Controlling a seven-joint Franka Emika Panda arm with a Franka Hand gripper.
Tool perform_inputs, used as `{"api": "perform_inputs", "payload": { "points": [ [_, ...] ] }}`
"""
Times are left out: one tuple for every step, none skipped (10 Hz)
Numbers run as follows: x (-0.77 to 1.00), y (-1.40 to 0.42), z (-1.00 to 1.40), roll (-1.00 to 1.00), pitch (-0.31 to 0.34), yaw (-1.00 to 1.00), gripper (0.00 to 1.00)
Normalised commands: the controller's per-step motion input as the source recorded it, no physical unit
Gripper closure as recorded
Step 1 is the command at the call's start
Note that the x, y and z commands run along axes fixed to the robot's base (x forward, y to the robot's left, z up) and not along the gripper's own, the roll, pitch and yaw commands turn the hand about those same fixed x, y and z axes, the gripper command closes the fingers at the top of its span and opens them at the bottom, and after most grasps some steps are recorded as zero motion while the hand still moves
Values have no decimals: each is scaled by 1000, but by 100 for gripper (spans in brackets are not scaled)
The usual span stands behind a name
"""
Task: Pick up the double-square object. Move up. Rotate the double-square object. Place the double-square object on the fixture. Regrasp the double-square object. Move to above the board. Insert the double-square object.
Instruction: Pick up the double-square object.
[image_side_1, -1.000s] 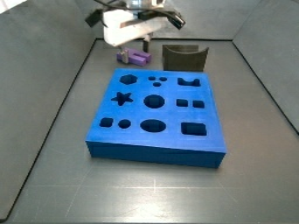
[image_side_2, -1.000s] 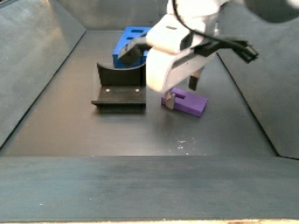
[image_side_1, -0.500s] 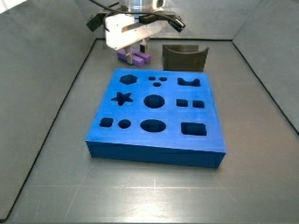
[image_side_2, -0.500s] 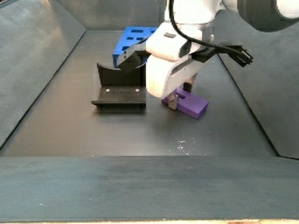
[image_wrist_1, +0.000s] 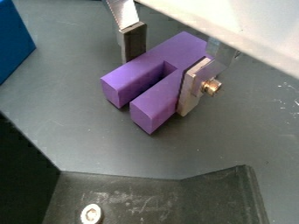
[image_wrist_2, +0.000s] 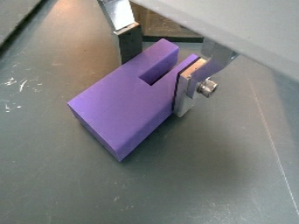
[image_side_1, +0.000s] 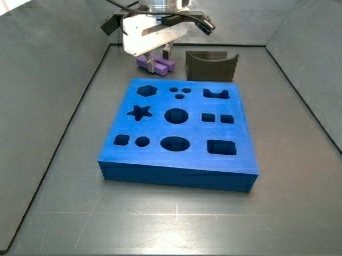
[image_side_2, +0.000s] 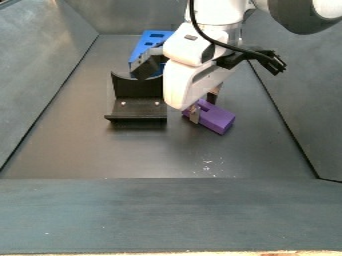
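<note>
Next, my gripper grabs the double-square object (image_side_1: 155, 64) (image_wrist_1: 131, 87) across its two prongs, with the slot between them, to lift and turn the object.
The purple double-square object (image_wrist_1: 152, 79) lies flat on the dark floor, its notch facing down-left in one wrist view and up-right in the other. My gripper (image_wrist_1: 165, 66) is down around it, jaws closed on it. One finger (image_wrist_1: 197, 85) rests against the piece's side. The other finger (image_wrist_1: 135, 39) rests against the opposite side. In both side views the gripper (image_side_1: 158, 58) (image_side_2: 195, 100) hangs low over the piece (image_side_1: 162, 67) (image_side_2: 215, 120). The dark fixture (image_side_1: 210, 66) (image_side_2: 136, 100) stands beside it. The blue board (image_side_1: 181, 125) lies nearer the front in a side view.
The fixture's base plate (image_wrist_1: 152, 197) shows close to the piece in a wrist view. A corner of the board (image_wrist_1: 12, 39) shows at the frame's edge. Grey walls (image_side_1: 80, 90) enclose the floor; the board's end (image_side_2: 150, 45) shows behind the arm.
My gripper has come down over the double-square object, and its fingers have closed on it. The piece has shifted slightly with the gripper; the fixture and the board have not moved.
</note>
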Motion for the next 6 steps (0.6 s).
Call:
{"api": "perform_inputs", "payload": {
  "points": [
    [0, 0, 0, 0, 0, 0, 100],
    [0, 0, 0, 0, 0, 0, 100],
    [0, 0, 0, 0, 0, 0, 100],
    [0, 0, 0, 0, 0, 0, 100],
    [0, 0, 0, 0, 0, 0, 100],
    [0, 0, 0, 0, 0, 0, 100]
  ]
}}
